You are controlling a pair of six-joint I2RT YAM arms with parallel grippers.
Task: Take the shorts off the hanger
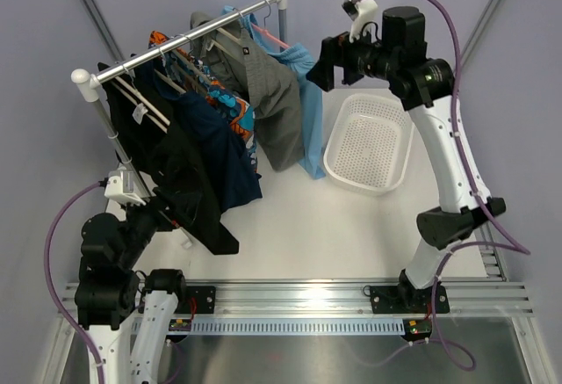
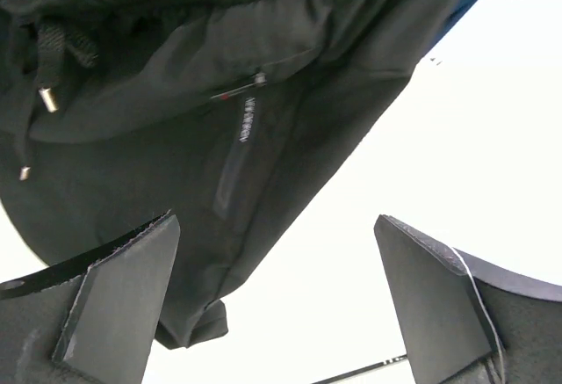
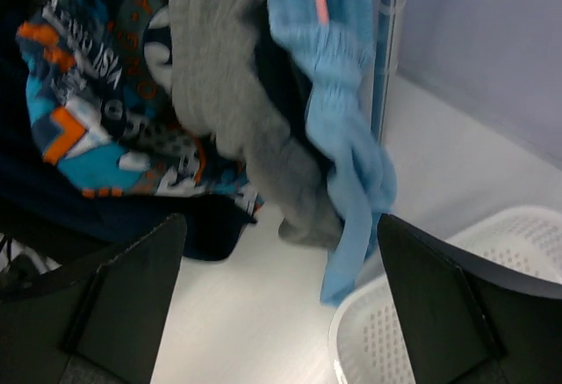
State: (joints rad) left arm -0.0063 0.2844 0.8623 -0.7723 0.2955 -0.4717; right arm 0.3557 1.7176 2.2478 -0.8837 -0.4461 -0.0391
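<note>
I will next grab the waist of the light blue shorts with my right gripper at the hanger's outer end, which leaves the hanger's middle free for removal.
The light blue shorts hang at the right end of the clothes rail, with the grey shorts beside them. Both also show in the right wrist view, blue and grey, hanging down to the table. My right gripper is open and empty, held high just right of the blue shorts. My left gripper is open and empty, low by the black garment at the rail's near end.
A white perforated basket sits on the table right of the rail; its rim shows in the right wrist view. Orange-and-blue patterned clothes and black clothes hang on the same rail.
</note>
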